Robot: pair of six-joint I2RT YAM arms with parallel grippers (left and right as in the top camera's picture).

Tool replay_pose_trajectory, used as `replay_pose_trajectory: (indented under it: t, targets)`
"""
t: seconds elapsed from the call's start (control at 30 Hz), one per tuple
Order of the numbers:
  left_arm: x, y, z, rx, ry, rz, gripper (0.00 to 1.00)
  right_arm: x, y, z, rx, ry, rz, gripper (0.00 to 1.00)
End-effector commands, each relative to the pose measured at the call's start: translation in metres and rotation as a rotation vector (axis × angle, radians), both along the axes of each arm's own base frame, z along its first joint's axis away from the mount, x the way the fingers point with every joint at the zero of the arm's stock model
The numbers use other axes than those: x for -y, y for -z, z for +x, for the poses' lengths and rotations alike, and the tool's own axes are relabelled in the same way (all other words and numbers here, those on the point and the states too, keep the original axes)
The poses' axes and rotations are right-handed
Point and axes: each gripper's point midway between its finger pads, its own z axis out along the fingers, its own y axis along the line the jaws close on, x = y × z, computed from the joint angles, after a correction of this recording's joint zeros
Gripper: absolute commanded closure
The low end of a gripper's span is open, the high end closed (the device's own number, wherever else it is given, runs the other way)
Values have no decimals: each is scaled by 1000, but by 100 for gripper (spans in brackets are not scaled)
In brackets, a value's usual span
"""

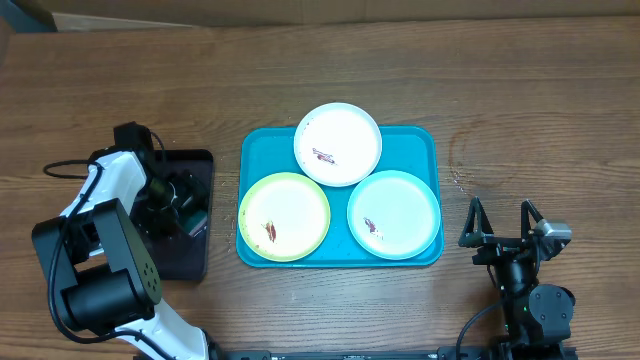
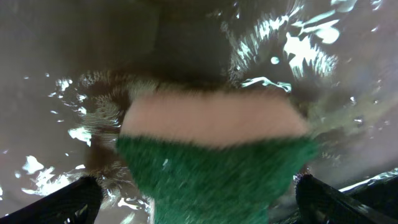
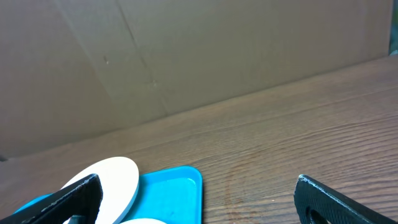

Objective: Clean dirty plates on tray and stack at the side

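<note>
Next, my left gripper grips the green sponge point(image 2: 217, 168) across its green end, which leaves the pink-edged end free to clean the plates.
The turquoise tray point(image 1: 424, 142) sits mid-table and holds three smeared plates. These are a white plate point(image 1: 338, 143) at the back, a yellow-green rimmed plate point(image 1: 284, 216) front left and a pale mint rimmed plate point(image 1: 393, 213) front right. My left gripper point(image 1: 180, 205) is down over the black tray point(image 1: 185, 255), left of the turquoise tray. In the left wrist view its fingers point(image 2: 196, 202) are spread wide around a green sponge point(image 2: 217, 168) on a wet surface. My right gripper point(image 1: 500, 222) is open and empty, right of the tray. The right wrist view shows the gripper point(image 3: 199, 202), the white plate point(image 3: 112, 177) and a tray corner point(image 3: 177, 183).
The narrow black tray holds shiny liquid point(image 2: 292, 43) around the sponge. A brown cardboard wall point(image 3: 186, 56) stands behind the wooden table point(image 1: 520, 110). Bare wood lies to the right of the turquoise tray and behind it.
</note>
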Motion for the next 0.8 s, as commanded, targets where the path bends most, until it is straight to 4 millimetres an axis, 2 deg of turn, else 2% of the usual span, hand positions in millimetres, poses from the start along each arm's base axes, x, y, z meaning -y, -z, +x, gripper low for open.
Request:
replay_pose_trajectory:
  t: [0.0,0.17,0.57,0.77]
  targets:
    - [20,18,-17,-71,-4,-113,11,0,3,0,1,-2,-4,0]
    - [21,18,-16,-64,-5,-119,35,0,3,0,1,-2,-4,0]
    - [4,21,-13,-59,3,-26,36,0,3,0,1,-2,-4,0]
    - [3,21,-8,-38,3,-19,51,0,3,0,1,-2,-4,0]
